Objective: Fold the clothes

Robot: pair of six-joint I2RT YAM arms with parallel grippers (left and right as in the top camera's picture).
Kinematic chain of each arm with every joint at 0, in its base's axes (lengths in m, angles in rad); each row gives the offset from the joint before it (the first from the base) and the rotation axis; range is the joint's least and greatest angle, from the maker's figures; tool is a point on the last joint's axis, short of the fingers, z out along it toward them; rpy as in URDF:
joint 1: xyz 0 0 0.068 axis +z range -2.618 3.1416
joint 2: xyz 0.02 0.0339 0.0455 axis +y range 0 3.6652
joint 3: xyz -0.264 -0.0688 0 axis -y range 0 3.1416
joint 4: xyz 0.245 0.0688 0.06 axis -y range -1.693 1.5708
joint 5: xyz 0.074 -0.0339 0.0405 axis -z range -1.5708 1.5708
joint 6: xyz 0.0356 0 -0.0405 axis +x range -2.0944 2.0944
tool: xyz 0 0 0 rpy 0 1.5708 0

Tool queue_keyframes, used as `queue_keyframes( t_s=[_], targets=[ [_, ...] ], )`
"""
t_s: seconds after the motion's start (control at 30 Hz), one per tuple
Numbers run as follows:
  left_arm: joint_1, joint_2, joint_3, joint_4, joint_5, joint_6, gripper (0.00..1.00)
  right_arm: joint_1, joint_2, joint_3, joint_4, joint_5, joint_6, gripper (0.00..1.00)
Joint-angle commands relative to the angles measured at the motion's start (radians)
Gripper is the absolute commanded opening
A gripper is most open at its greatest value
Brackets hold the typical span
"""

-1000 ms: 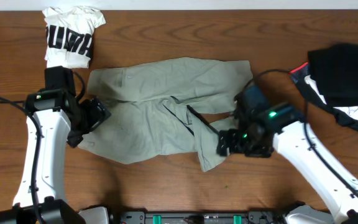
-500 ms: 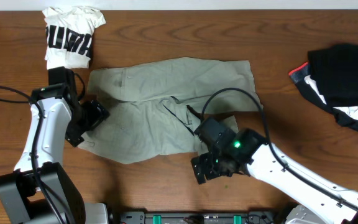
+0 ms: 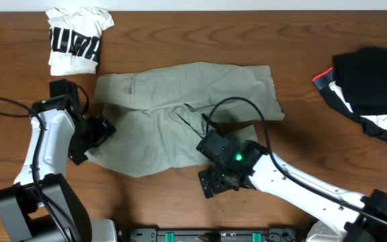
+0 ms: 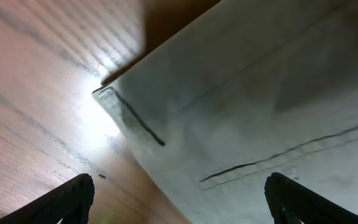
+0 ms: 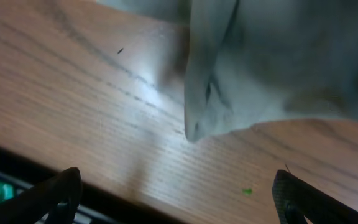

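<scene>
My fingers aren't at the tip of the shorts' hem yet and would miss the hem if I closed now, because the tip is beyond them. My right gripper should lower about 5 cm and move about 3 cm outward toward that tip before it closes on the hem.
The clothes, a pale khaki pair of shorts [image 3: 180,114], lie spread across the middle of the table with one leg folded towards the front. My left gripper [image 3: 103,129] hovers over the shorts' left edge, open. In the left wrist view its fingers [image 4: 73,198] straddle the shorts [image 4: 260,93] and their corner with bare wood. My right gripper [image 3: 213,183] stands open at the front hem of the folded leg. In the right wrist view the hem's tip [image 5: 197,127] lies just ahead of the open gripper [image 5: 179,205], with only wood between the fingers [image 5: 303,199].
A folded white printed tee [image 3: 76,40] lies at the back left. A pile of black and coloured garments [image 3: 371,87] sits at the right edge. The table's front edge and a dark rail [image 3: 220,235] run close behind my right gripper.
My right arm has swung left along the shorts' front edge, from beside the folded leg to in front of its hem. The left arm shifted only slightly. Both grippers stayed open.
</scene>
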Motion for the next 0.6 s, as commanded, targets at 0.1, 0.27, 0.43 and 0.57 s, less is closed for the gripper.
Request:
queue_keyframes(
  t_s=[0.1,0.27,0.43,0.57],
  targets=[
    [0.006,0.006,-0.024,0.011,-0.016,0.013,0.90,0.009,0.070,-0.006,0.010,0.018,0.018,0.95],
    [0.006,0.006,-0.065,0.065,-0.015,0.009,0.90,0.009,0.110,-0.006,0.018,0.018,0.018,0.94],
    [0.006,0.006,-0.100,0.108,-0.015,0.009,0.90,0.009,0.115,-0.006,0.040,0.018,0.022,0.94],
    [0.006,0.007,-0.111,0.120,-0.016,0.009,0.90,0.012,0.115,-0.006,0.048,0.017,0.025,0.94]
  ],
)
